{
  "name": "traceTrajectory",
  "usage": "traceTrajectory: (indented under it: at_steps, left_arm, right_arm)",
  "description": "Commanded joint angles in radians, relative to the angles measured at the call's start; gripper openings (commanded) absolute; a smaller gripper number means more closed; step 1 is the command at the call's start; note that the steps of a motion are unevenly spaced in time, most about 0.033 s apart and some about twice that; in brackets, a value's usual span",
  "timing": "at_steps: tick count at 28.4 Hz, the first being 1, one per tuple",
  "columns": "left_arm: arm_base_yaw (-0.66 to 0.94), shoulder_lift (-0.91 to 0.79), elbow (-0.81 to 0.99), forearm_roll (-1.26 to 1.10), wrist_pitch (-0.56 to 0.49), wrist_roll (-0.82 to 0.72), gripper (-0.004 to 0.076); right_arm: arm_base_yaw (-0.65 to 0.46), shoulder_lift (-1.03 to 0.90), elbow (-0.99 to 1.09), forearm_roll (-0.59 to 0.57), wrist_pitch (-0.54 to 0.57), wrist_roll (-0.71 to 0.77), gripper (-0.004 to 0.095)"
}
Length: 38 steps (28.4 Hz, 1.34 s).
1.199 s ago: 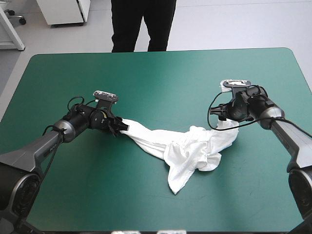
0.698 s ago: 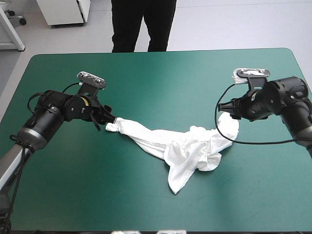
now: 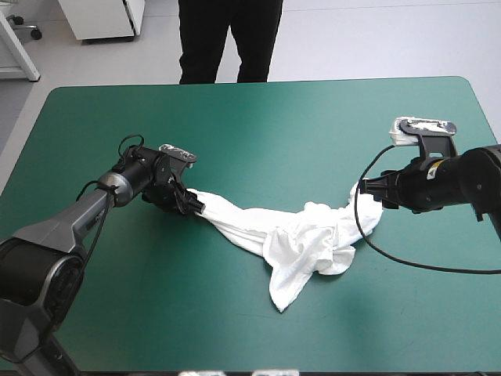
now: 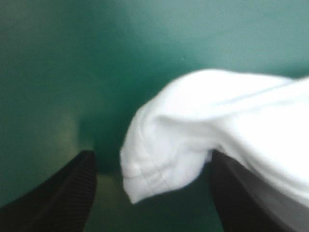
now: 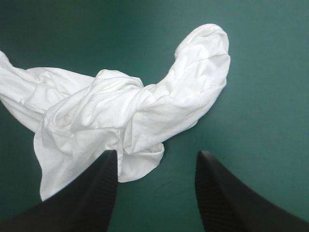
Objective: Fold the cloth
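I should next grab the white cloth by its hemmed tip (image 4: 152,169) with my left gripper, to straighten the crumpled heap for folding.
The white T-shirt (image 3: 305,239) lies crumpled in a long strip across the middle of the table, one end trailing left and one folded end reaching right. My left gripper (image 3: 188,205) sits low at the left end. In the left wrist view its fingers stand apart, open (image 4: 152,193), with the shirt's hemmed tip (image 4: 159,164) lying loose between them. My right gripper (image 3: 369,190) hovers at the right end, open (image 5: 154,188). The heap (image 5: 120,106) lies ahead of it, and a lower fold sits near the left finger (image 5: 91,193).
The teal-green cover (image 3: 250,125) stretches broadly from the shirt to the far edge. A wide band of it (image 3: 156,313) also runs along the near edge.
The left gripper drew away from the shirt's left end, then came back to it. The right gripper rose and shifted slightly to the right, still over the shirt's right end.
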Motion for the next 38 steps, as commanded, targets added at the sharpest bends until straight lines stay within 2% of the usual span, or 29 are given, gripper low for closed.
traceTrajectory:
  at_steps: [1,3,6,8,11,16,19,21,25,27,31,38]
  left_arm:
    - [0.034,-0.001,-0.070,-0.040,-0.054,-0.007,0.0490]
    - [0.056,0.031,-0.096,-0.120,-0.046,0.054,0.0438]
    - [0.059,0.054,-0.099,-0.201,-0.018,0.153,0.0141]
    - [0.051,0.057,-0.099,-0.225,-0.012,0.203,-0.0005]
    - [0.049,0.057,-0.099,-0.227,-0.012,0.219,-0.0009]
    - [0.049,0.057,-0.099,-0.224,-0.004,0.219,-0.0009]
    - [0.049,0.057,-0.099,-0.218,0.007,0.219,-0.0009]
    - [0.049,0.057,-0.099,-0.211,0.007,0.219,-0.0009]
    - [0.049,0.057,-0.099,-0.211,0.007,0.219,-0.0009]
    - [0.049,0.057,-0.099,-0.211,0.007,0.219,-0.0009]
    - [0.049,0.057,-0.099,-0.213,0.007,0.216,-0.0009]
    - [0.049,0.057,-0.099,-0.214,0.007,0.215,-0.0009]
  right_arm:
    - [-0.005,-0.026,-0.030,0.035,0.000,-0.005,0.0463]
    - [-0.005,-0.026,-0.030,0.030,0.000,-0.017,0.0463]
    - [-0.005,-0.026,-0.030,0.028,0.000,-0.027,0.0463]
    - [-0.005,-0.026,-0.030,0.028,0.000,-0.027,0.0463]
    - [-0.005,-0.026,-0.030,0.039,0.000,-0.027,0.0462]
    - [-0.002,-0.029,-0.001,0.131,0.000,-0.027,0.0463]
    - [0.057,-0.036,0.041,0.150,0.000,-0.016,0.0463]
    - [0.125,-0.040,0.081,0.119,0.000,0.017,0.0463]
    - [0.264,-0.040,0.159,-0.035,0.000,0.093,0.0483]
    - [0.319,-0.036,0.201,-0.106,-0.005,0.140,0.0528]
    - [0.335,-0.036,0.291,-0.114,-0.082,0.195,0.0609]
    - [0.334,-0.024,0.475,-0.114,-0.306,0.227,0.0608]
